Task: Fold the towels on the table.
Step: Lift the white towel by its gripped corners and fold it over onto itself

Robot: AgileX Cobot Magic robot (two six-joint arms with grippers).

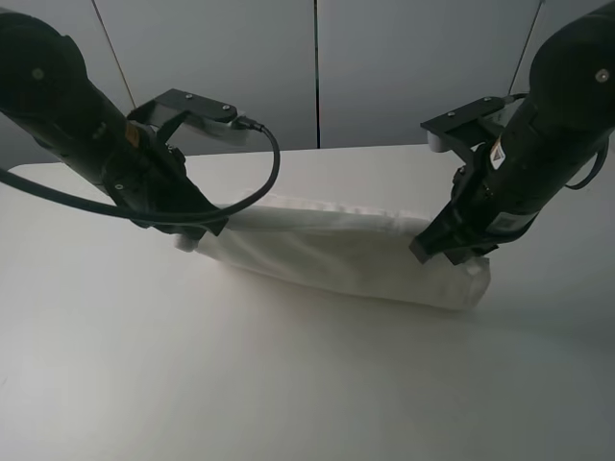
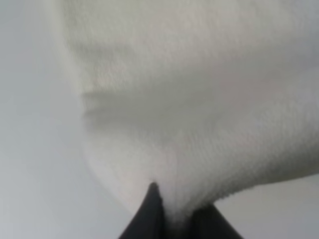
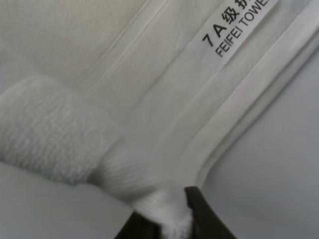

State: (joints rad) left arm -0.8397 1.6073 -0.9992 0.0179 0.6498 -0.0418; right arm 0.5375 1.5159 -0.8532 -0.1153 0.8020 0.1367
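My right gripper should keep holding the towel and move the towel's bunched corner (image 3: 162,206) about 4 cm toward the towel's far edge before letting go. The towel's lower layer (image 3: 169,87) is still uncovered beyond that corner.
The white terry towel (image 1: 336,252) is stretched between my two grippers over the middle of the white table (image 1: 288,384), sagging onto it. My left gripper (image 1: 197,235) is shut on the towel's left end; the left wrist view shows cloth (image 2: 199,99) pinched between the dark fingertips (image 2: 152,211). My right gripper (image 1: 452,254) is shut on the towel's right end. The right wrist view shows a bunched corner (image 3: 149,191) in the fingers, the woven border band (image 3: 164,99) and the white label with dark print (image 3: 234,25).
Grey wall panels (image 1: 317,67) stand behind the table's far edge. A black cable (image 1: 259,182) loops from the left arm over the towel's left part. Bare tabletop lies in front of the towel and on both sides.
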